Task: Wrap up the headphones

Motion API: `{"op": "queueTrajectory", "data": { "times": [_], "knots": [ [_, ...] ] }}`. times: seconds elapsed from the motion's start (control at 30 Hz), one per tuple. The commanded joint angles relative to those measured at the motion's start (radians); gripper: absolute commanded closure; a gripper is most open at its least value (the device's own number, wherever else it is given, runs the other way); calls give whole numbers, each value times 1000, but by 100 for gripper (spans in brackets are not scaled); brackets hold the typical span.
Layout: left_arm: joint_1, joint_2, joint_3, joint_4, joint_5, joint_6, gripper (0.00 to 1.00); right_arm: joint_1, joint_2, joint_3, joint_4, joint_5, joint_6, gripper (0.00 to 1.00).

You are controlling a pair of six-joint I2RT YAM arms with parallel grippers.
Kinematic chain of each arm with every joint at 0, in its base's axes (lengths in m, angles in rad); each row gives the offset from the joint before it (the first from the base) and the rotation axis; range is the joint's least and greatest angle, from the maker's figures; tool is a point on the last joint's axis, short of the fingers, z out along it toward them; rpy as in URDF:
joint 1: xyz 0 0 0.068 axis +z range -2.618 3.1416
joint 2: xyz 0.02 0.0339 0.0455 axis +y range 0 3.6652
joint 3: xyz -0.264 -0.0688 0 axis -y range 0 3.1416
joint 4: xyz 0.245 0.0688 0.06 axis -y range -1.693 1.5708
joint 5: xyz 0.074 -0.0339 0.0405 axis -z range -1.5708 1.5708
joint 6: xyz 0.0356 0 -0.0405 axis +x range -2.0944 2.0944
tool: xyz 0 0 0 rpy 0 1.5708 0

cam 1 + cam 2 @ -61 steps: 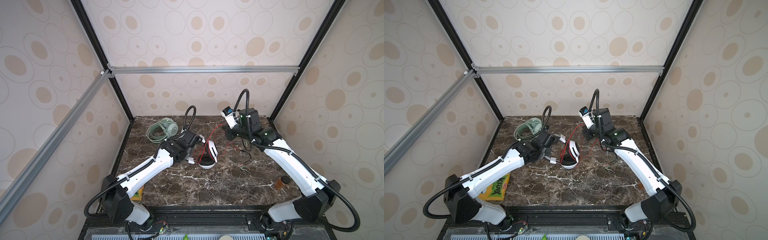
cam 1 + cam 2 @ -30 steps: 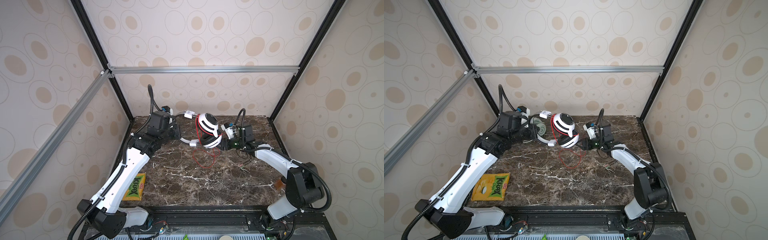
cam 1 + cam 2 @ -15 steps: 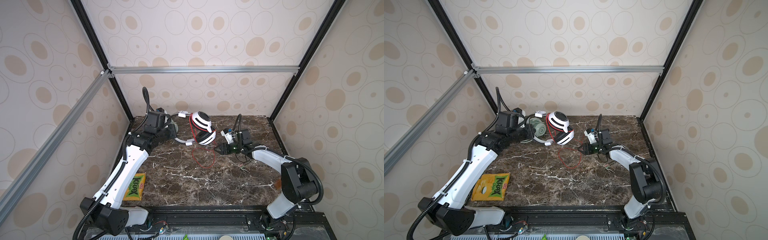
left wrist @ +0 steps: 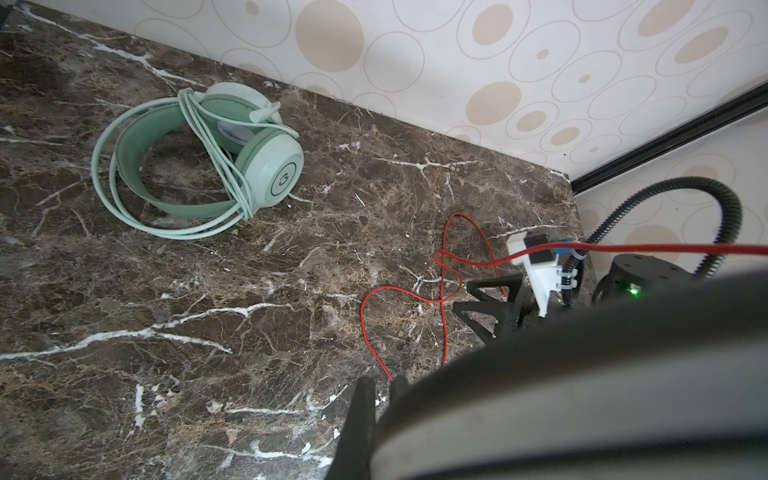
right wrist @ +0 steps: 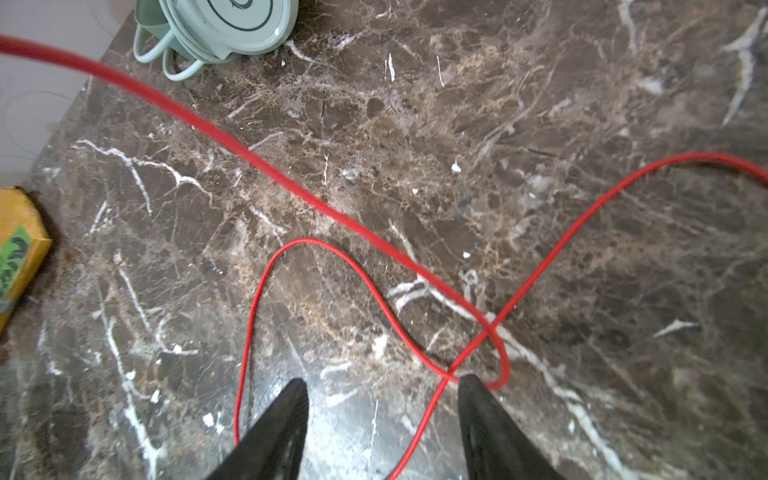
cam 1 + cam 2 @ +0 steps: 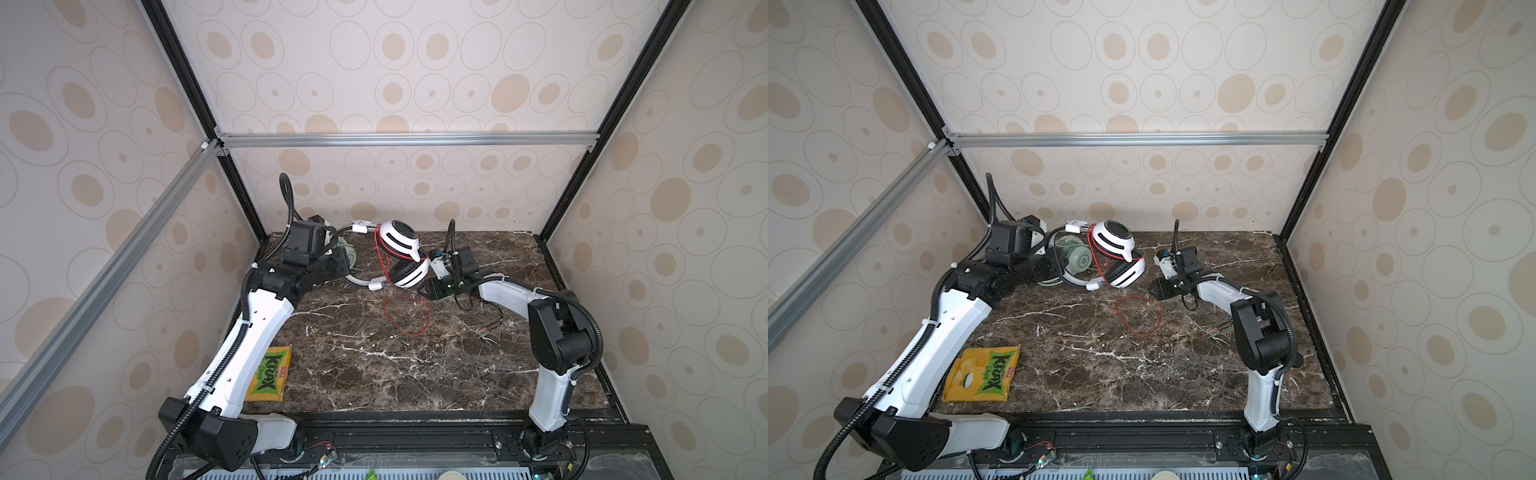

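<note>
Next, my right gripper takes hold of a piece of the red cord, to leave length to wrap round the headphones [image 6: 403,254].
My left gripper [image 4: 382,386] is shut on the grey headband [image 4: 582,415] of the white-and-black headphones [image 6: 401,239] [image 6: 1113,239] and holds them up over the back of the table. Their thin red cord [image 5: 305,241] hangs down and loops on the marble [image 6: 409,335]. My right gripper [image 5: 382,390] [image 6: 428,289] sits low over the table and is open, with a strand of the cord crossing between its fingers. The mint green headphones [image 4: 249,166] [image 6: 1077,259], cord wound round them, lie at the back left behind my left arm.
A yellow-green chips bag [image 6: 268,376] [image 6: 982,374] lies at the front left beside the left arm. A thin dark cable [image 6: 486,328] trails on the marble near the right arm. Walls close off the back and both sides.
The left gripper lifted the white-and-black headphones off the table and carried them back and left. The right gripper came down from above to the table beside the cord loop.
</note>
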Motion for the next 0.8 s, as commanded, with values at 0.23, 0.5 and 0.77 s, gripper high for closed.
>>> {"op": "queueTrajectory", "data": {
  "times": [0.23, 0.5, 0.77],
  "knots": [
    [32, 22, 91, 42, 65, -12, 100, 41, 165, 242, -189, 173, -185, 39],
    [58, 45, 99, 48, 108, -19, 100, 49, 190, 287, -154, 165, -225, 40],
    [75, 40, 102, 45, 128, -22, 100, 60, 253, 362, -164, 141, -258, 41]
  ]
}}
